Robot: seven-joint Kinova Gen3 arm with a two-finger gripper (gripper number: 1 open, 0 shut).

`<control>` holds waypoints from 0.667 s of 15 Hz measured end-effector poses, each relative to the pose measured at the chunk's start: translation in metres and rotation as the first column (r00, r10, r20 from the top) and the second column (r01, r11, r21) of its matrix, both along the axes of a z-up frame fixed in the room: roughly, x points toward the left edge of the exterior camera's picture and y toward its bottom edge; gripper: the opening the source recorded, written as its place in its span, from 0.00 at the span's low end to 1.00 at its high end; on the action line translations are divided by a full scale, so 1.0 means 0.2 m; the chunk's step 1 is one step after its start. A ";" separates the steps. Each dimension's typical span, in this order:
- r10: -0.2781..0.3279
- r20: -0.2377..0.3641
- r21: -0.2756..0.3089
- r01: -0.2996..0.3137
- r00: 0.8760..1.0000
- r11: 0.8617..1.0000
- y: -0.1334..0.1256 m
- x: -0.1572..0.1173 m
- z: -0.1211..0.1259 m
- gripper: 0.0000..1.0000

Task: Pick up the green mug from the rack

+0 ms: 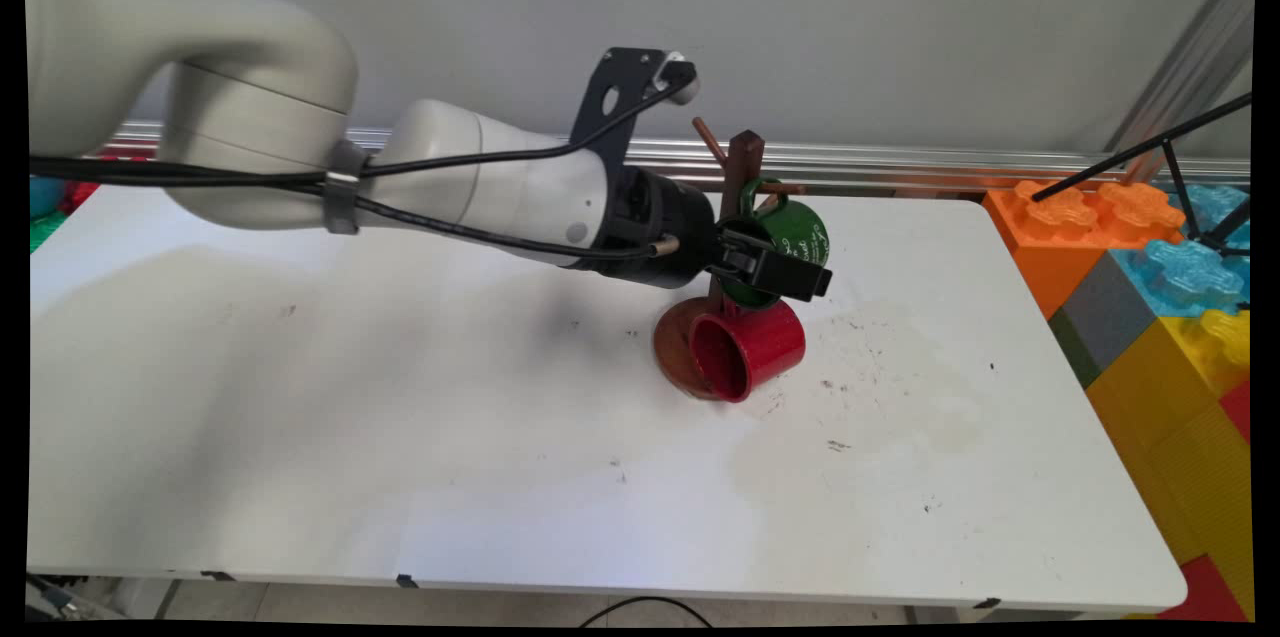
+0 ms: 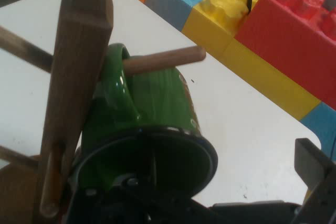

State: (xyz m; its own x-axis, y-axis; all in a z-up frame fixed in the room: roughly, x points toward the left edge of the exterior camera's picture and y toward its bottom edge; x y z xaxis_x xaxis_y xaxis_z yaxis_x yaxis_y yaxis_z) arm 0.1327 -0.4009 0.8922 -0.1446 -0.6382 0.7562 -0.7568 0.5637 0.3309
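My gripper is to lift the green mug off the wooden mug tree, so it needs to grab the mug by its rim [image 2: 202, 148] next.
A green mug [image 1: 800, 232] [image 2: 157, 103] hangs by its handle on a peg [image 2: 163, 61] of a brown wooden mug tree [image 1: 742, 167] [image 2: 79, 77] at the table's far middle. My gripper [image 1: 780, 269] [image 2: 236, 182] is open at the mug's mouth. One finger [image 2: 315, 174] stands clear of the rim on the outside; the other is hidden, seemingly inside the mug. Below it a red mug [image 1: 750, 347] hangs by its handle on a lower peg of the tree [image 1: 672, 347], mouth toward the camera.
Large toy blocks [image 1: 1150, 297] [image 2: 273, 40] in orange, blue, yellow and red are stacked off the table's right edge. A black tripod leg [image 1: 1140, 152] crosses above them. An aluminium rail [image 1: 900, 157] runs along the wall behind the table.
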 end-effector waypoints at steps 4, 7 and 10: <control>0.003 -0.010 -0.009 -0.003 1.000 1.000 -0.04 -0.04 -0.04 1.00; 0.004 -0.017 -0.013 -0.004 1.000 1.000 -0.06 -0.07 -0.08 1.00; 0.004 -0.020 -0.012 -0.005 1.000 1.000 -0.07 -0.08 -0.10 1.00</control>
